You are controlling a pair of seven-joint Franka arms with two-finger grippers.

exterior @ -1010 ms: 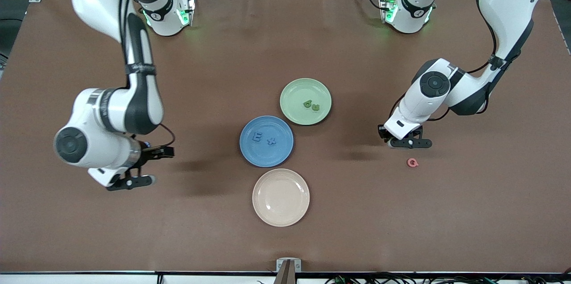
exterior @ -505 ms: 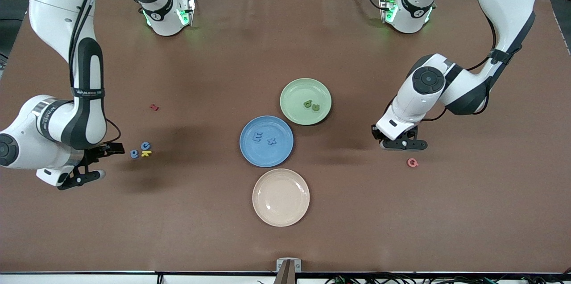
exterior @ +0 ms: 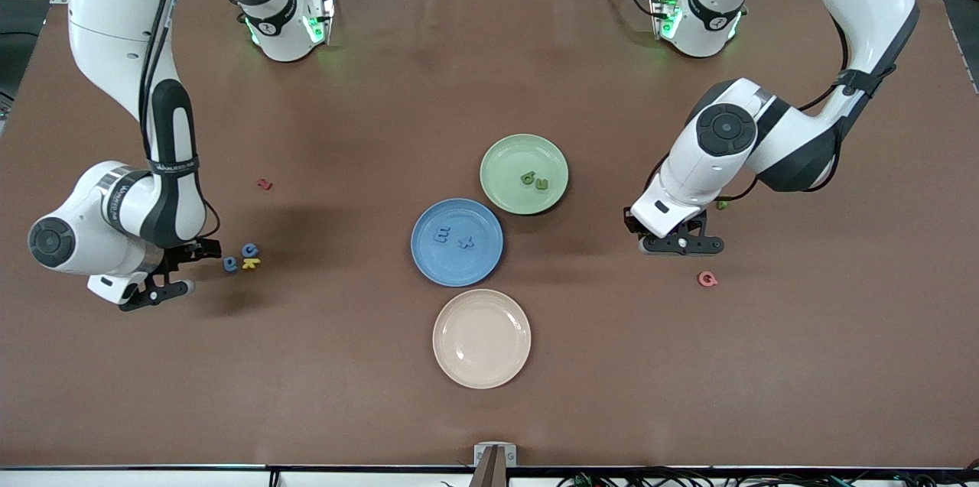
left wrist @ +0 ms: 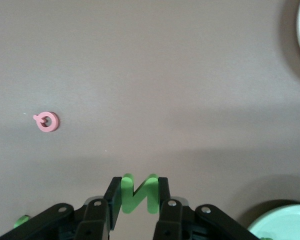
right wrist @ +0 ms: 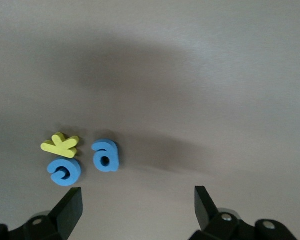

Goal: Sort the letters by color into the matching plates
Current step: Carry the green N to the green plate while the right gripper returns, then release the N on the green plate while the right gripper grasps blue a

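The right gripper should grab the blue letter by its round loop next, to sort the letter onto the blue plate.
My left gripper is shut on a bright green letter N, over bare table between the green plate and a pink letter. Two dark green letters lie in the green plate. Two blue letters lie in the blue plate. My right gripper hangs open at the right arm's end of the table. Just beside it lie two blue letters and a yellow one. Nothing is between its fingers.
An empty cream plate sits nearer the front camera than the blue plate. A small red letter lies farther back than the blue and yellow group. A green piece peeks out beside the left arm.
The right arm has swung off the blue and yellow letters toward its end of the table, uncovering them and the red one. The left gripper has drifted toward the plates with the green N.
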